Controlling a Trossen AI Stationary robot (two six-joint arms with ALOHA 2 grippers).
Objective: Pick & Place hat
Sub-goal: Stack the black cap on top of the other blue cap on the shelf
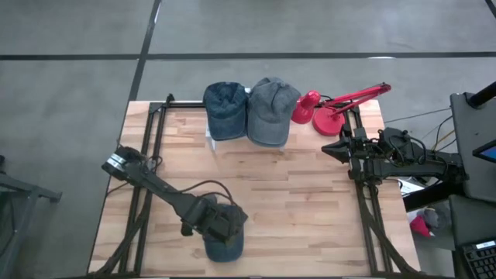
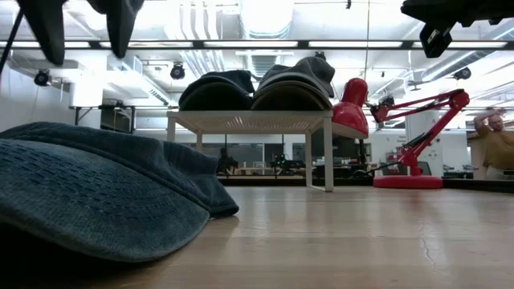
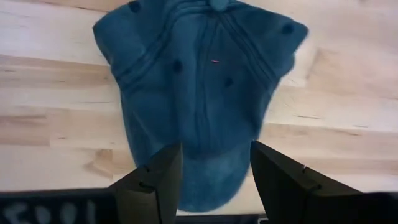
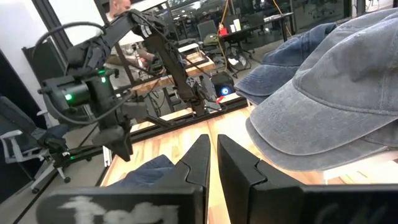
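Observation:
I should next grab the denim hat by its top's front [image 3: 208, 124] with my left gripper, and then it should go with the blue hat on the white rack.
A blue denim hat [image 3: 199, 81] lies crown up on the wooden table near its front edge [image 1: 226, 248], filling the low view's left [image 2: 96, 193]. My left gripper [image 3: 214, 180] hangs open just above it, pointing down, one finger on each side of the brim, touching nothing; in the low view its fingertips [image 2: 84, 24] stand clear above the hat. My right gripper [image 4: 212, 158] waits shut and level at the table's right side [image 1: 335, 146], holding nothing.
A white rack [image 2: 249, 120] at the far middle carries a second blue hat [image 1: 225, 108] and a grey hat [image 1: 271, 108]. A red desk lamp [image 1: 333, 108] stands to the rack's right. Bare wood lies between rack and near hat.

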